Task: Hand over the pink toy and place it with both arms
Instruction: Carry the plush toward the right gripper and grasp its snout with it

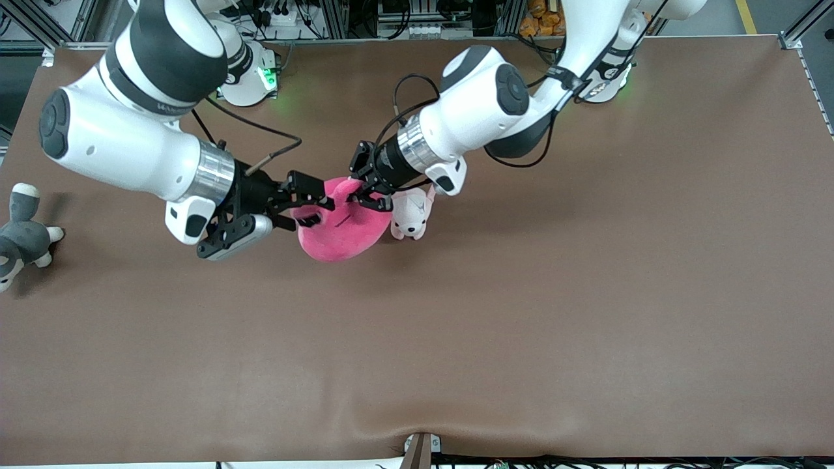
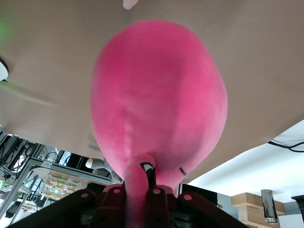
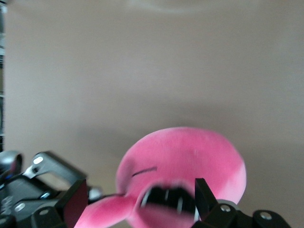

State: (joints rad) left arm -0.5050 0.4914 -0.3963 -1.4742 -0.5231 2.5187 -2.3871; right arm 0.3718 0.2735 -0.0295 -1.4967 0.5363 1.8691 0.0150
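My right gripper picks up the toy by its snout next, to take over the pink toy and place it.
The pink toy is a round hot-pink plush held up over the middle of the table. My left gripper is shut on one of its small ears. In the left wrist view the ear is pinched between the fingers and the toy's body fills the view. My right gripper is open, with one finger on each side of the toy's end toward the right arm. In the right wrist view the toy sits between the spread fingertips of the right gripper.
A small pale pink-and-white puppy plush lies on the brown table right beside the pink toy, under the left wrist. A grey-and-white plush animal lies at the right arm's end of the table.
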